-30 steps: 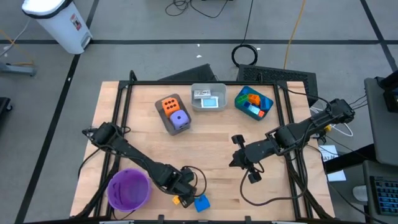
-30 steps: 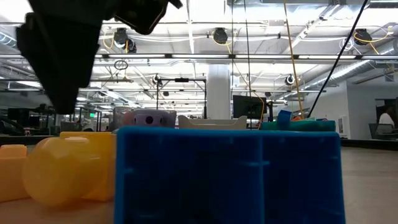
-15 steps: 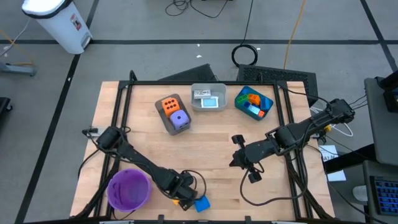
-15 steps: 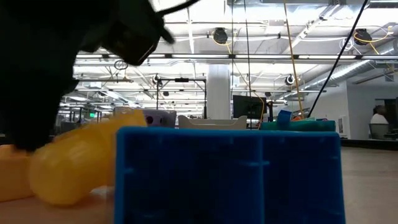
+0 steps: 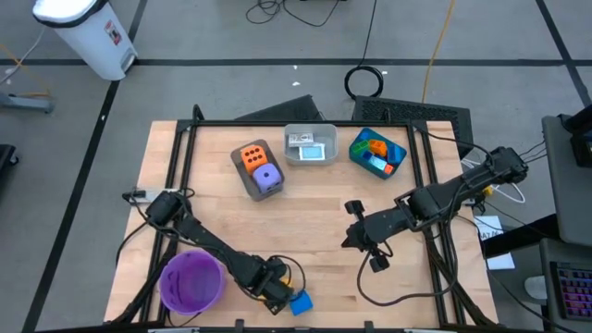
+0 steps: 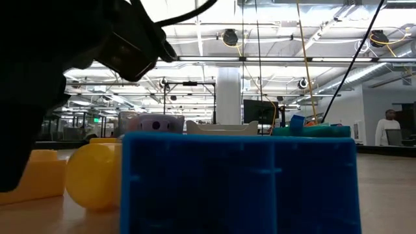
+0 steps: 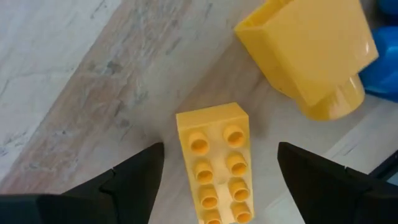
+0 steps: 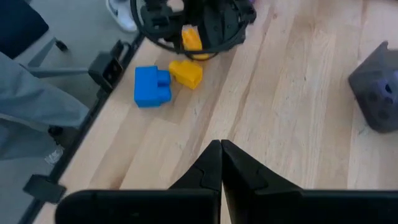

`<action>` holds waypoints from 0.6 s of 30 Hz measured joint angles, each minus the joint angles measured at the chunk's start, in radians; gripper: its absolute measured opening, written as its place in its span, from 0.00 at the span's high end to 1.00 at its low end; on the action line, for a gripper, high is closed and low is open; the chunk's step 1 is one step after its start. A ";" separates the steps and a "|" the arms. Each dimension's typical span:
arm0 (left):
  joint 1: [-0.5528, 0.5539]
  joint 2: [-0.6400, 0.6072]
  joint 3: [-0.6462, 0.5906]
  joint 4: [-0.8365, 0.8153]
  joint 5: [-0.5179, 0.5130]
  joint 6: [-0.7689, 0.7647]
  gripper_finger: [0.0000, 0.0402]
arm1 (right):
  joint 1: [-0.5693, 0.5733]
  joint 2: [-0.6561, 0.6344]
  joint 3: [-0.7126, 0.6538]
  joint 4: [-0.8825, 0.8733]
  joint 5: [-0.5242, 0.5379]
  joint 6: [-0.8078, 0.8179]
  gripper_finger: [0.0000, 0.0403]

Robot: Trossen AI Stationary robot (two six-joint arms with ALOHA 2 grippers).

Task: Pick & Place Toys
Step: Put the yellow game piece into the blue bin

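The left gripper grabs the studded yellow brick's two long sides next, to put the brick into the teal bin (image 5: 377, 153).
My left gripper (image 7: 217, 186) is open at the table's near edge (image 5: 274, 294), pointing down. Its fingers stand on either side of a yellow studded brick (image 7: 217, 163) that lies flat on the wood; they are apart from it. A yellow hollow piece (image 7: 308, 56) lies on its side beside the brick, and a blue brick (image 5: 300, 302) stands just past it. All three show in the low view: brick (image 6: 42, 177), yellow piece (image 6: 97, 177), blue brick (image 6: 237, 182). My right gripper (image 8: 221, 158) is shut and empty above the table's middle right (image 5: 350, 239).
A purple bowl (image 5: 191, 280) sits near the front left. At the back stand a grey bin (image 5: 248, 180) with an orange die (image 5: 253, 155) and a purple die (image 5: 268, 178), a white bin (image 5: 310, 145) and a teal bin (image 5: 376, 153) with bricks.
My left gripper has moved toward the table's near edge and down over the yellow brick. The yellow hollow piece was tipped on the way and now lies closer to the blue brick.
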 joint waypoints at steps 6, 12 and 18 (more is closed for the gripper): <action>0.009 0.008 0.000 -0.008 0.002 -0.057 0.29 | 0.000 0.000 -0.053 0.015 -0.001 0.024 1.00; 0.021 0.010 -0.002 -0.012 0.003 -0.057 0.57 | 0.000 0.000 -0.086 0.065 -0.001 0.042 1.00; 0.059 -0.019 -0.007 -0.004 -0.008 -0.029 0.64 | -0.017 -0.010 -0.087 0.146 -0.002 0.052 1.00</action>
